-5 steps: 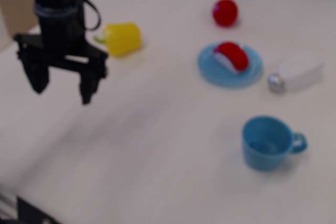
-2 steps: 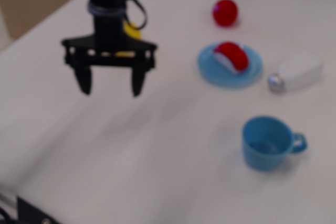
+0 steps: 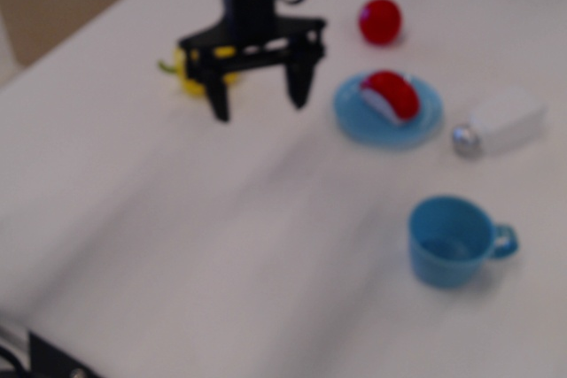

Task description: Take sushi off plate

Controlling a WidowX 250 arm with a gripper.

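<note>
The gripper takes hold of the sushi by its long sides next, to take it off the light blue plate.
The sushi, red on top with a white base, lies on the light blue plate at the right of the table. My black gripper hangs open and empty above the table, to the left of the plate. Its right fingertip is a short way from the plate's left rim. Nothing is between its fingers.
A red ball sits behind the plate. A yellow toy pepper is partly hidden behind my gripper. A white bottle with a silver cap lies right of the plate. A blue cup with a handle stands in front.
My gripper has moved right and away from the front edge, from the left side of the table to beside the plate. It stays open. The objects have not moved.
</note>
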